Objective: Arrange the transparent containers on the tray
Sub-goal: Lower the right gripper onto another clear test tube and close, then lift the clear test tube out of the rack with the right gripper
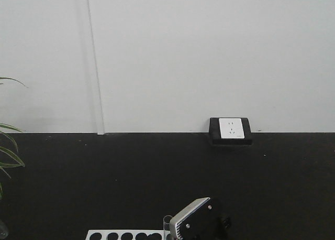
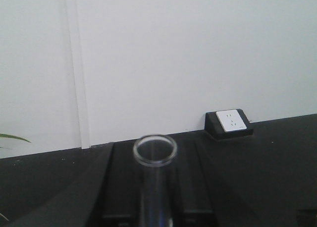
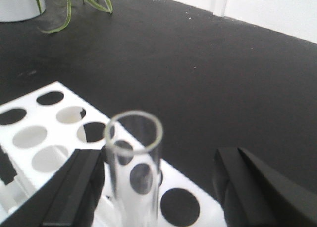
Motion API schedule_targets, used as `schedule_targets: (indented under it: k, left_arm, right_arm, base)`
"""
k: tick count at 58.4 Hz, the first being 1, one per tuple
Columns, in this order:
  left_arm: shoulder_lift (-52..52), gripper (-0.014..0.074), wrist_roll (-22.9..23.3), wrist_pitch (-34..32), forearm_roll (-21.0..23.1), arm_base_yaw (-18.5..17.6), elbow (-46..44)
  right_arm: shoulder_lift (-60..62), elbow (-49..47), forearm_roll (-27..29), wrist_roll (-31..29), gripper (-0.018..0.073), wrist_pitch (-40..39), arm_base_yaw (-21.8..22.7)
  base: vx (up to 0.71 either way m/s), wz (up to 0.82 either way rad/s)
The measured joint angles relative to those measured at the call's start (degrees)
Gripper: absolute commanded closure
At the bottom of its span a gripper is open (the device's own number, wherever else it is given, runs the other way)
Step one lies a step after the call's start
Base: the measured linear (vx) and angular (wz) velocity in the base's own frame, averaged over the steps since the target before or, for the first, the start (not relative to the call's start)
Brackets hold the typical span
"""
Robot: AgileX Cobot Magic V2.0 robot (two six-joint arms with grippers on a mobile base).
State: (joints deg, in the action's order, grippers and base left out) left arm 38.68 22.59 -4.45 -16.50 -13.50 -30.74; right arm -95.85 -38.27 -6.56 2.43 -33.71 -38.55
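The robot's right gripper will next grab the test tube in the white rack by its upper end (image 1: 167,224) below the test tube's rim, to arrange the transparent containers on the tray.
One transparent container, a clear glass test tube (image 2: 153,202), stands upright between the dark fingers of my left gripper (image 2: 155,167), which is shut on it; its round rim faces the camera. A second test tube (image 3: 133,172) stands in the white rack (image 3: 173,177) between the fingers of my right gripper (image 3: 158,157), which is open. That gripper's left finger (image 3: 81,187) is close beside the glass and its right finger (image 3: 247,187) is well apart from it. In the front view a tube rim (image 1: 167,219) shows beside a grey arm housing (image 1: 199,219). The tray is out of view.
The white rack with round black holes (image 1: 125,235) lies on a black table (image 1: 157,172). A wall outlet box (image 1: 231,129) sits at the table's back edge. A potted plant (image 3: 74,4) stands at the far left, with its leaves (image 1: 8,156) reaching over the table.
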Motion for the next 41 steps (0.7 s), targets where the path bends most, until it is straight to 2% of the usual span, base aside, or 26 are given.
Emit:
schedule_targets:
  k: [9,25,41]
  left_arm:
    - [0.0,0.0535,0.0,0.0,0.0,0.0,0.0]
    - [0.0,0.0535,0.0,0.0,0.0,0.0,0.0]
    - [0.0,0.0535,0.0,0.0,0.0,0.0,0.0]
  right_arm:
    - [-0.1,0.0,-0.8,0.3,0.0107,-0.1,0.0]
    - [-0.1,0.0,-1.1,0.6,0.0331,-2.1,0.0]
    - [-0.1,0.0,-1.1,0.7,0.046,-2.9,0.0]
  base:
    - [0.0,0.0]
    - [0.0,0.0]
    - [0.0,0.0]
